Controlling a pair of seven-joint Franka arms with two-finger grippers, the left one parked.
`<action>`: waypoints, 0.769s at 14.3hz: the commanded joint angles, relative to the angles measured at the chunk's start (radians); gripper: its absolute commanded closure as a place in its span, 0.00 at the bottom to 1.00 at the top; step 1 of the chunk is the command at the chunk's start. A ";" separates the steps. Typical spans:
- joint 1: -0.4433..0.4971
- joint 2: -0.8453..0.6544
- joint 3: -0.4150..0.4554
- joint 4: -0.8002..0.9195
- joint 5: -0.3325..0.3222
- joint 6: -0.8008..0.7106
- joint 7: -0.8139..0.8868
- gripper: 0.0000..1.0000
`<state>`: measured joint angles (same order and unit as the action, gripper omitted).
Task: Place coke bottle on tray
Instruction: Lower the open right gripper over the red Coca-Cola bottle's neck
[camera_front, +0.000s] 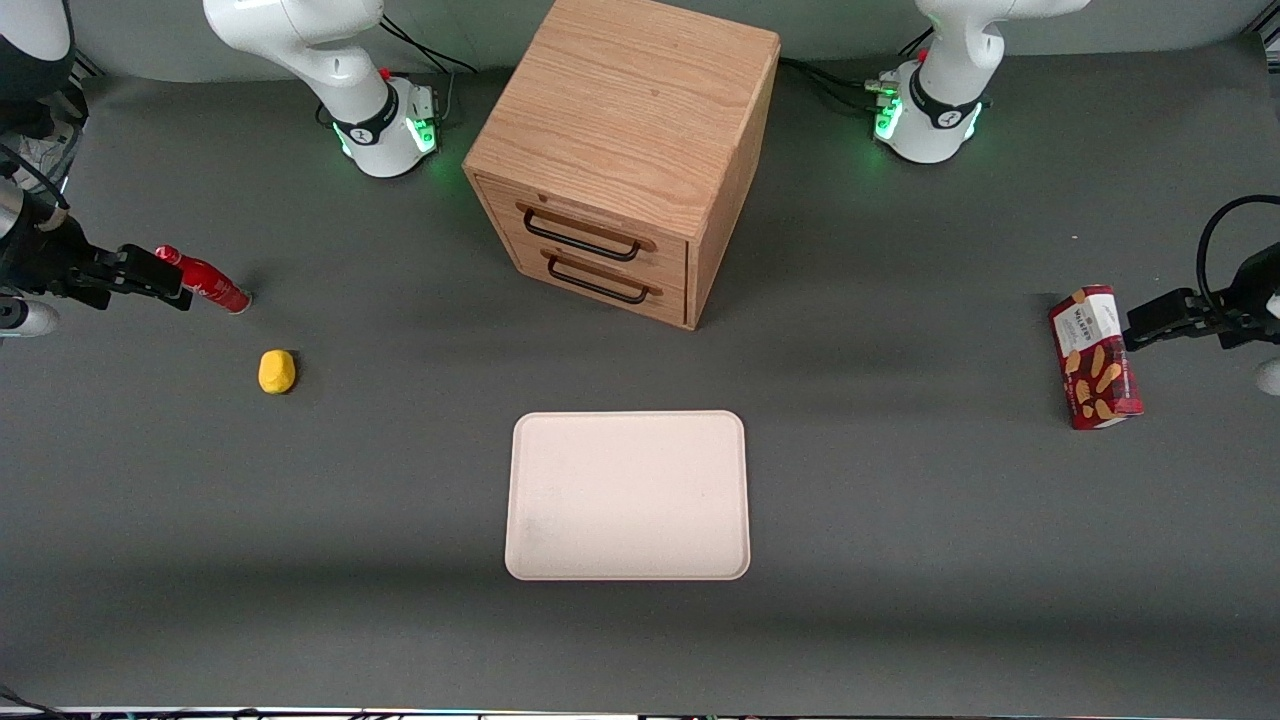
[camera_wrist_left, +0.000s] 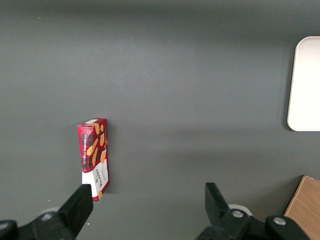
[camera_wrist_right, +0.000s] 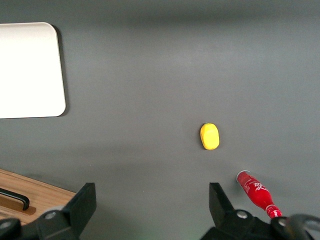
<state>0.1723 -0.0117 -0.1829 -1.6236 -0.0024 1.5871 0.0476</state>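
The coke bottle needs to go on the tray (camera_front: 627, 495), so I will next grab the bottle by its red cap end (camera_front: 168, 254) with my right gripper.
The coke bottle (camera_front: 205, 280) is small, slim and red with white script. It stands on the dark table toward the working arm's end, and also shows in the right wrist view (camera_wrist_right: 256, 191). My right gripper (camera_front: 165, 280) hovers well above the table, open and empty (camera_wrist_right: 152, 189). The bottle lies outside the jaws, beside one finger (camera_wrist_right: 217, 200), not between them. The pale pinkish-beige tray (camera_front: 627, 495) lies flat and empty near the table's middle, nearer the front camera than the wooden cabinet. Its corner shows in the right wrist view (camera_wrist_right: 30, 70).
A wooden two-drawer cabinet (camera_front: 620, 150) stands at the middle of the table, farther from the camera than the tray. A small yellow lump (camera_front: 277, 371) lies near the bottle, slightly nearer the camera. A red snack box (camera_front: 1095, 357) lies toward the parked arm's end.
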 joint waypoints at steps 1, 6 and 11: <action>-0.002 0.009 0.000 0.024 0.018 -0.024 -0.017 0.00; -0.007 -0.010 -0.015 -0.054 0.007 -0.070 -0.064 0.00; -0.005 -0.171 -0.176 -0.353 -0.048 0.118 -0.362 0.00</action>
<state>0.1623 -0.0704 -0.3172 -1.8253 -0.0168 1.6351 -0.2122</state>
